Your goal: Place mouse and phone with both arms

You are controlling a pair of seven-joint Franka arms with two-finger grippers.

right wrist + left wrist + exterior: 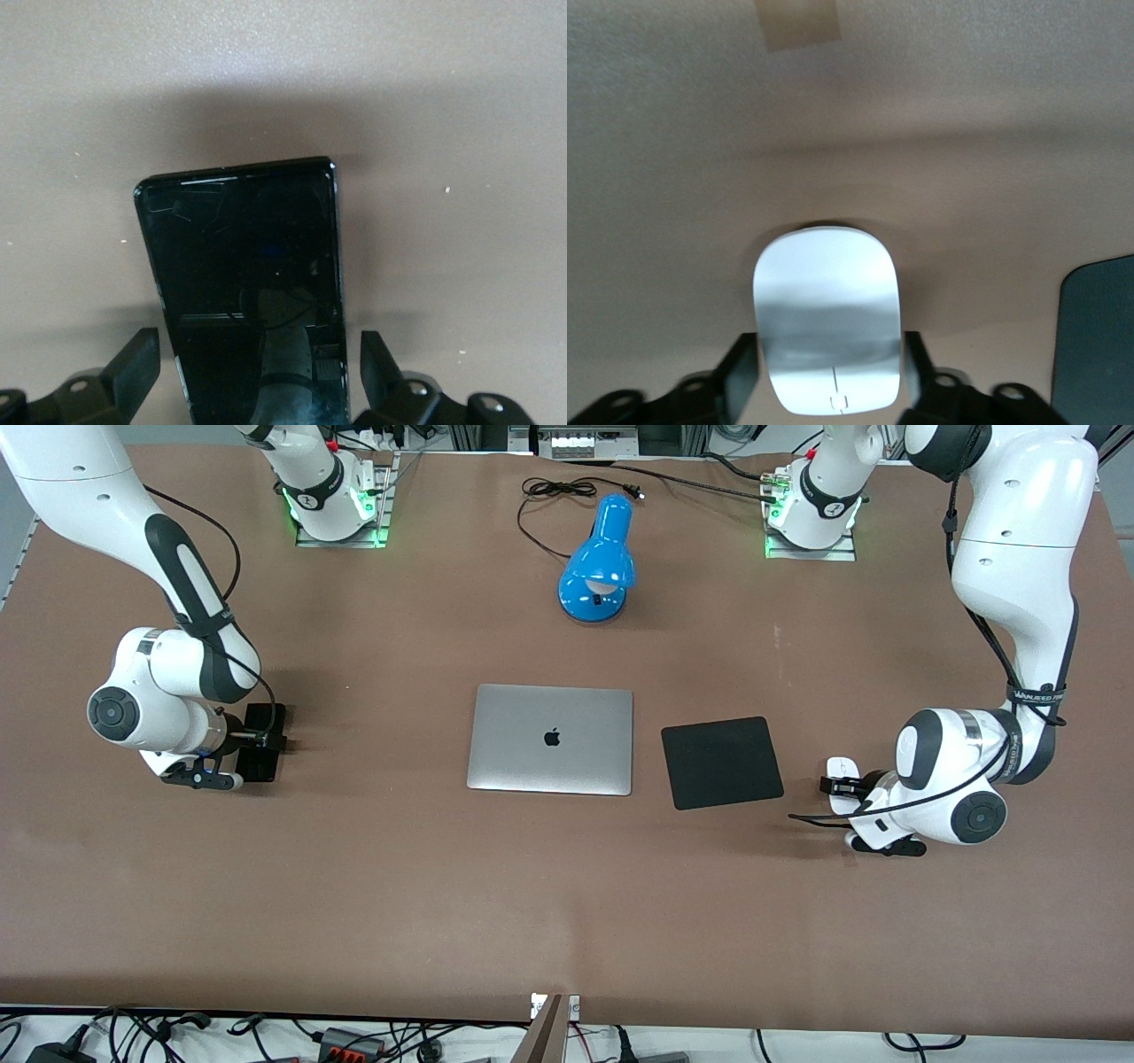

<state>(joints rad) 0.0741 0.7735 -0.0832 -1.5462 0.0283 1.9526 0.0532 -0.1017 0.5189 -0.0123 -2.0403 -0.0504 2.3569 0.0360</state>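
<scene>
My right gripper grips the phone by its long side edges next, so the black phone's dark screen stays free for placing the phone.
The white mouse lies on the brown table toward the left arm's end, beside the black square pad. My left gripper is low over it. In the left wrist view the mouse sits between the black fingers, which press on both of its sides. The black phone is toward the right arm's end of the table. My right gripper is down at it. In the right wrist view the phone lies between the open fingers, with a gap on each side.
A closed silver laptop lies mid-table, with the black square pad beside it toward the left arm's end; the pad's edge shows in the left wrist view. A blue desk lamp and its cable lie farther from the front camera.
</scene>
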